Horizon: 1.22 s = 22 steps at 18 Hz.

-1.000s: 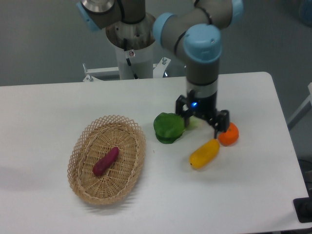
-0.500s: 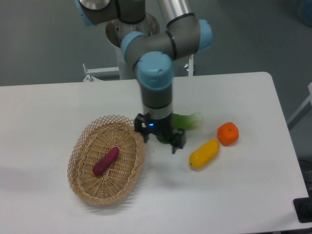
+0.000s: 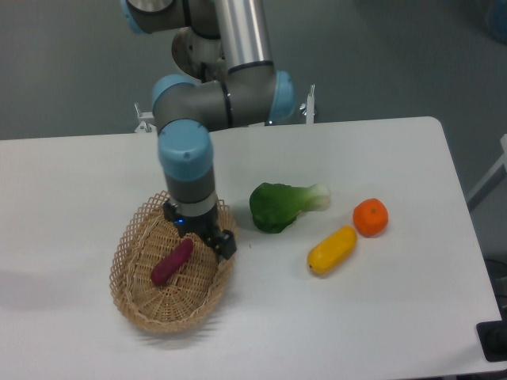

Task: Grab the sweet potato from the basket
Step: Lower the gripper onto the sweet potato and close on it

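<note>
My gripper grabs the sweet potato by its slimmer end (image 3: 185,247) next, to lift it out of the wicker basket.
A slim dark purple-red sweet potato (image 3: 172,262) lies slanted in the middle of the oval tan wicker basket (image 3: 135,297) on the left of the table. My gripper (image 3: 198,231) hangs over the basket's upper right part, just above and to the right of the sweet potato's upper end. Its fingers stand apart and hold nothing. The left finger is partly hidden behind the wrist.
A green leafy vegetable (image 3: 279,204) lies right of the basket. Farther right are a yellow oblong fruit (image 3: 332,249) and a round orange (image 3: 370,217). My arm reaches down from the base at the table's back edge.
My gripper has swept left, from beside the orange and yellow fruit, past the green vegetable, to above the basket. The objects have not moved.
</note>
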Each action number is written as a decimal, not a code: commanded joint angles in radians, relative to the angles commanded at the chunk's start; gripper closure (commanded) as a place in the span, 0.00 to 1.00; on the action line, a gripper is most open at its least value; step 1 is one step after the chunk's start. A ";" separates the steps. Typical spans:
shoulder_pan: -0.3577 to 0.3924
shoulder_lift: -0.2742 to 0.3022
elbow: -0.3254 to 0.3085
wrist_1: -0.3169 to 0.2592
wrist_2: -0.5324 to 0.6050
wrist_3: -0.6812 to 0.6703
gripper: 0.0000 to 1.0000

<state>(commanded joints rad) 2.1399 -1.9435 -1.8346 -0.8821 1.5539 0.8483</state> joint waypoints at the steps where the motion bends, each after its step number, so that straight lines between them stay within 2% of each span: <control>1: -0.012 -0.017 -0.002 0.003 0.003 0.002 0.00; 15: -0.029 -0.051 -0.008 0.006 0.003 -0.034 0.00; 17: -0.032 -0.058 -0.003 0.032 0.003 -0.035 0.01; 19: -0.032 -0.066 0.001 0.051 0.005 -0.038 0.15; 22: -0.032 -0.069 0.006 0.054 0.005 -0.041 0.44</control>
<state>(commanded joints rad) 2.1077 -2.0126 -1.8285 -0.8284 1.5585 0.8069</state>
